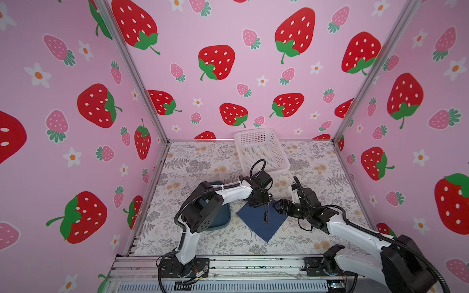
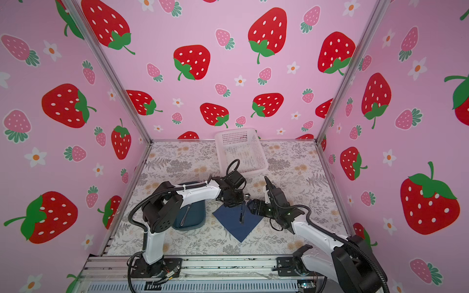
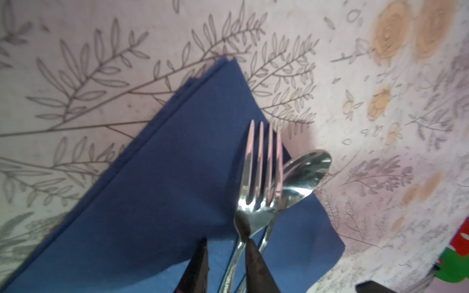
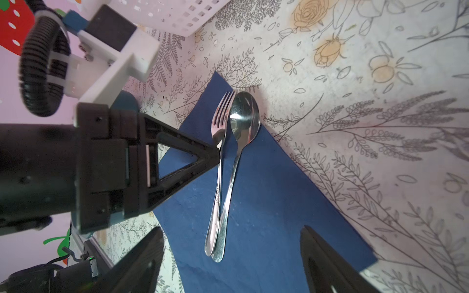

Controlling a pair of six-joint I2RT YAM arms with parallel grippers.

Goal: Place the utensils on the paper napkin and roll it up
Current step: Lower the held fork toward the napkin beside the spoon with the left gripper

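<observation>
My left gripper grabs the fork by its neck (image 1: 266, 205) next, since the fork's handle stays free for turning and laying beside the spoon (image 1: 270, 196).
The navy paper napkin (image 1: 256, 224) (image 2: 234, 227) lies as a diamond near the table's middle. A fork (image 3: 261, 165) (image 4: 219, 132) and a spoon (image 3: 304, 172) (image 4: 245, 116) rest on it side by side, their handles close together. My left gripper (image 3: 226, 241) (image 1: 264, 206) hovers over the fork's neck, its jaws slightly apart with the handle loose between them. My right gripper (image 4: 231, 228) (image 1: 276, 204) stands wide open at the napkin's right corner, holding nothing. A third slim silver utensil (image 2: 186, 215) lies in the teal tray (image 2: 199, 219).
A white perforated basket (image 1: 261, 149) (image 2: 241, 149) stands at the back, just behind the left wrist. The teal tray (image 1: 223, 218) sits left of the napkin, mostly under the left arm. Pink walls close in three sides of the floral table (image 1: 203, 162).
</observation>
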